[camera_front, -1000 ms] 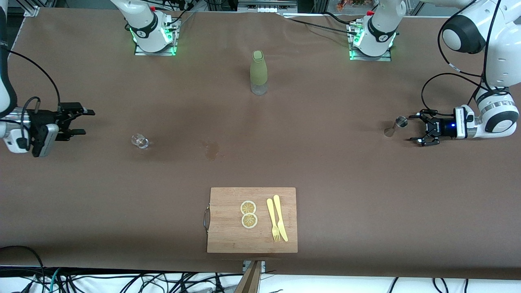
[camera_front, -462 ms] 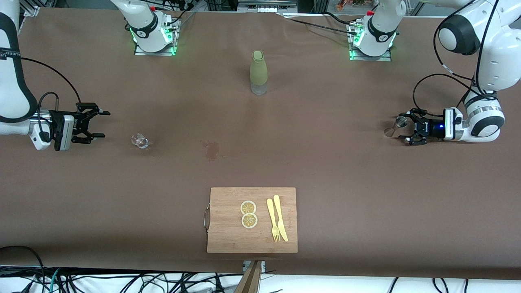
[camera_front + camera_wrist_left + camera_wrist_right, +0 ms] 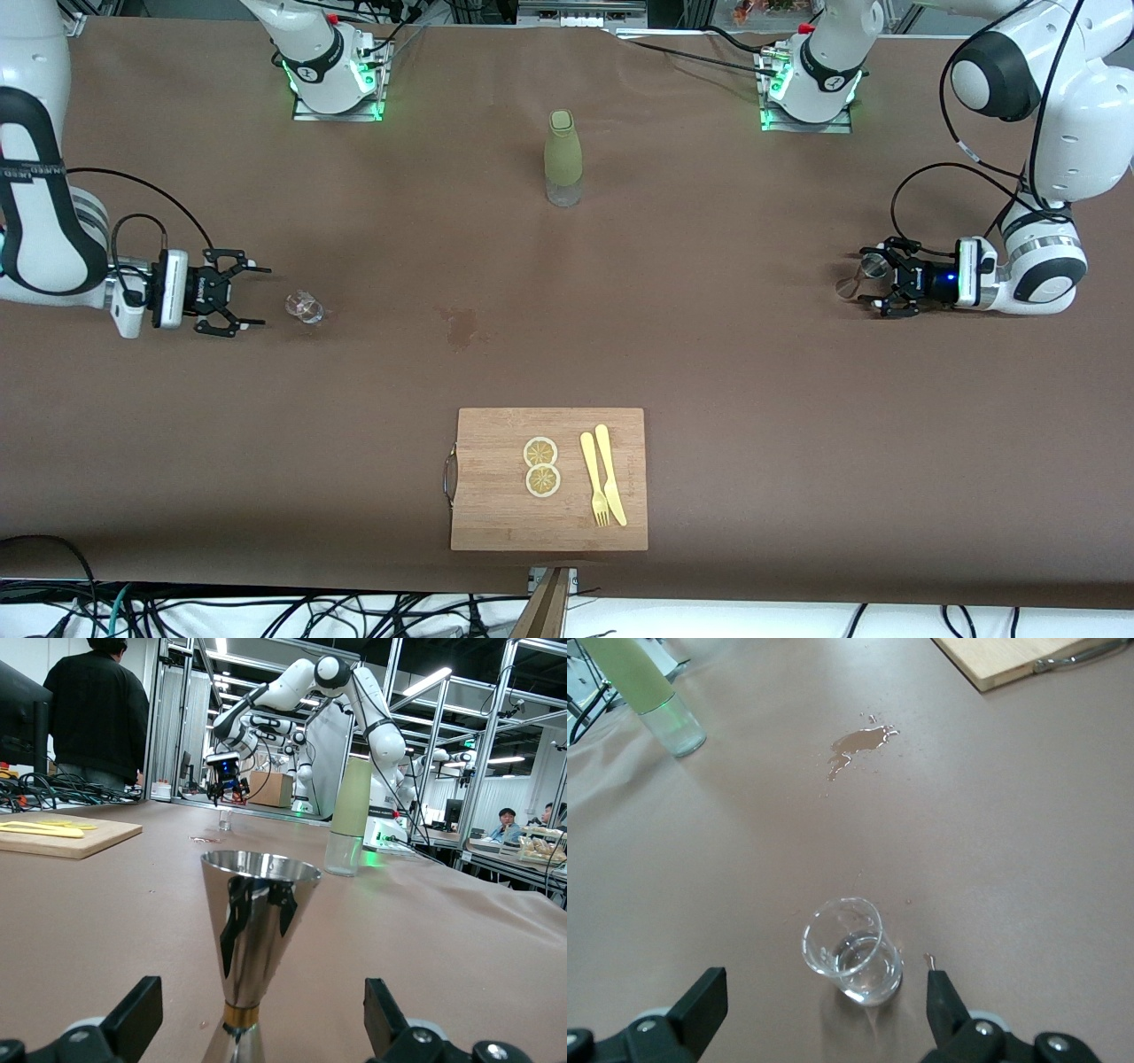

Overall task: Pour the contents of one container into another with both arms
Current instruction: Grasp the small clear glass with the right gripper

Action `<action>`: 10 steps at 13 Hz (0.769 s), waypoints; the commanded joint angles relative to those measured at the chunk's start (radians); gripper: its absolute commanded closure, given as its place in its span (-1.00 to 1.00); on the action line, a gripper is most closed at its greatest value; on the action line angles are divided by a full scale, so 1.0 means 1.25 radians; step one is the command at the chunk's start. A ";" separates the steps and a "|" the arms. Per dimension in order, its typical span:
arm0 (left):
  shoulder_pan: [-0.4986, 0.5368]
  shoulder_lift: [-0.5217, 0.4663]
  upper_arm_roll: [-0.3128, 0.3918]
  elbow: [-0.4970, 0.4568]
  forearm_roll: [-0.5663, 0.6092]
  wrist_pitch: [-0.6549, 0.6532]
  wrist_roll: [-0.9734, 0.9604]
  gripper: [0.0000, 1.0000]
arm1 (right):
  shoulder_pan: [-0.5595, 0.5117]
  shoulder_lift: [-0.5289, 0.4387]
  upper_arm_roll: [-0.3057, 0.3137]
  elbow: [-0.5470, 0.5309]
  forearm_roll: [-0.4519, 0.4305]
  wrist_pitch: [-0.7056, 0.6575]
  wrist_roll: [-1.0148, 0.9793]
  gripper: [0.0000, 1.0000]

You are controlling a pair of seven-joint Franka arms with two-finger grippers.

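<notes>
My left gripper will next pick up the silvery jigger by its narrow middle [image 3: 240,1015], so that the jigger can catch the liquid as it is poured.
The tiny clear glass cup [image 3: 304,307] stands upright toward the right arm's end of the table, with a little clear liquid in it [image 3: 852,950]. My right gripper [image 3: 251,296] is open, low over the table, and the cup stands just ahead of its fingertips [image 3: 947,997], untouched. The silvery hourglass jigger [image 3: 862,274] stands upright at the left arm's end. My left gripper [image 3: 875,283] is open with the jigger [image 3: 257,930] between its spread fingers [image 3: 133,1014], not touching either.
A tall olive-green bottle [image 3: 563,158] stands mid-table near the bases. A wet spill [image 3: 459,326] marks the table's middle. A wooden cutting board [image 3: 496,443] with two lemon slices, a yellow fork and knife lies nearest the front camera.
Both grippers have moved inward along the table: the right one up to the glass cup, the left one until its open fingers stand either side of the jigger. Cup and jigger have not moved.
</notes>
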 commanded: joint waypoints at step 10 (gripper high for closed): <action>-0.023 0.006 0.018 -0.016 -0.017 -0.001 0.151 -0.66 | -0.020 0.152 0.038 0.008 0.194 -0.029 -0.372 -1.00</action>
